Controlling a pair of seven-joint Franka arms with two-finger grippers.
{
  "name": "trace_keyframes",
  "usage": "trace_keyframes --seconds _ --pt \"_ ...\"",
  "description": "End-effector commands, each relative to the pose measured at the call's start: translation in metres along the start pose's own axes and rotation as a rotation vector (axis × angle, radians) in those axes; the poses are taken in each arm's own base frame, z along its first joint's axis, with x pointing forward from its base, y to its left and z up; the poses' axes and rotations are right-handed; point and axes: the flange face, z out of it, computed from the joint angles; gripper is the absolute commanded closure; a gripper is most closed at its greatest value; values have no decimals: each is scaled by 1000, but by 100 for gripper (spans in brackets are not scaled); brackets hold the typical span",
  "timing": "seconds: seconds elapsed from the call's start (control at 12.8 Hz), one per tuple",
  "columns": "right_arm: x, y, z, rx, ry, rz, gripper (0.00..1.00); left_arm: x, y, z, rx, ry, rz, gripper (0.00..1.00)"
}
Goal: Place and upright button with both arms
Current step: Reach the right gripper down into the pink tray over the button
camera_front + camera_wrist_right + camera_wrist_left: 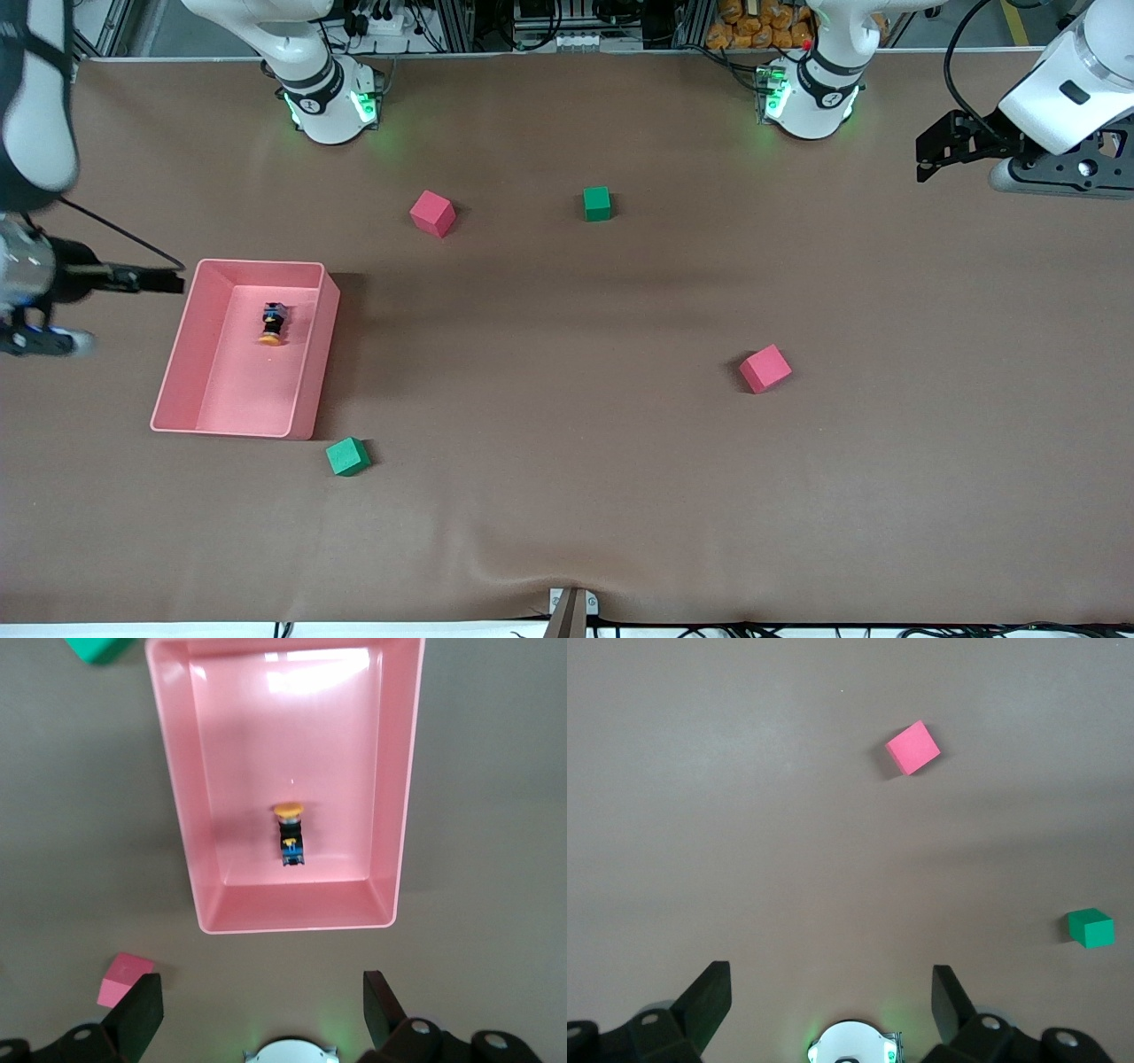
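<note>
The button's orange cap should stay free while the button is set upright, so my right gripper will grab the button by its black body (275,322) next.
The button (272,323) lies on its side in the pink tray (239,432), its orange cap toward the front camera and its black body with blue bits away from it. It also shows in the right wrist view (289,833), inside the tray (297,923). My right gripper (173,282) is open and empty, up in the air beside the tray at the right arm's end of the table; it also shows in its own wrist view (261,985). My left gripper (926,159) is open and empty, up over the left arm's end of the table, and shows in its own view too (830,979).
Two pink cubes (432,213) (765,368) and two green cubes (597,203) (347,456) lie scattered on the brown table. The nearer green cube sits close to the tray's corner. The left wrist view shows a pink cube (912,747) and a green cube (1090,927).
</note>
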Motion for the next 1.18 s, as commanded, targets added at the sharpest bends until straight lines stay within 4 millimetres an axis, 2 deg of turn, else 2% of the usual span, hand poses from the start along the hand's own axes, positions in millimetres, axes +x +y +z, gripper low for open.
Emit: trace_keyframes --seconds 0.0,0.08,0.24,0.39,0.47,0.63,0.94,1.1 --pt "-5 24 11 20 -56 50 0 0 -1 -6 19 5 5 0" --pt "-2 36 27 30 -65 65 0 0 1 -6 20 4 2 0" --pt "4 45 64 36 -66 70 0 0 1 -3 18 -4 1 0" --pt "7 40 102 33 -72 62 0 0 0 -2 18 -6 -1 0" --pt "10 31 111 27 -63 49 0 1 -2 0 18 -10 -4 0" --pt "11 15 145 16 -42 23 0 -3 -1 -4 21 -3 -4 0" --pt "7 20 231 4 125 -3 0 -1 -8 -6 56 16 -17 0" --pt "0 19 263 -1 180 -8 0 1 -12 -8 61 32 -24 0"
